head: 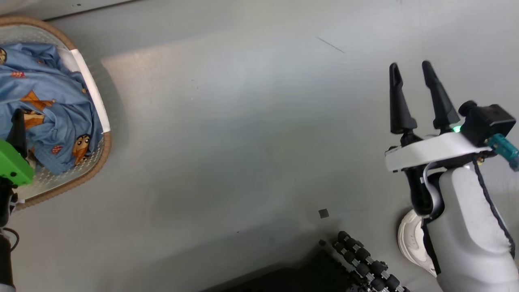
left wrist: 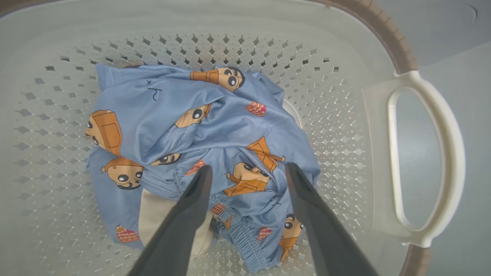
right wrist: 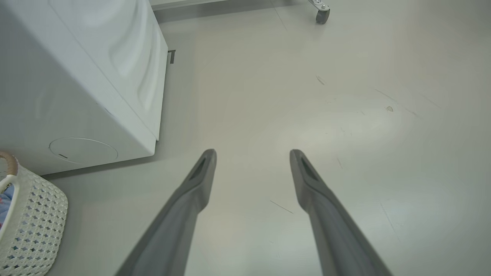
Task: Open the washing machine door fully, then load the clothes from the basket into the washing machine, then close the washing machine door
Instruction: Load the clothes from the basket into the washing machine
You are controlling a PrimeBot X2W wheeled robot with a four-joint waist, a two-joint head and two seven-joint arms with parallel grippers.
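My left gripper pinches the raised fold by the orange figure next, where cloth bunches up, since the clothes lie slack in the basket.
The basket stands on the floor at the head view's left, holding the clothes, blue fabric printed with orange cartoon figures. In the left wrist view my left gripper hangs open just over the clothes, its fingertips straddling a fold; whether they touch the cloth I cannot tell. The basket's wall rings the pile. My right gripper stands open and empty over bare floor, far right of the basket. The right wrist view shows the right gripper, the washing machine at upper left and the basket beside it. The washing machine door is out of view.
The basket's white handle is on the right of the left wrist view. My base with black rollers sits at the head view's bottom. A white shoe-like shape lies behind my right forearm. A caster wheel stands far off.
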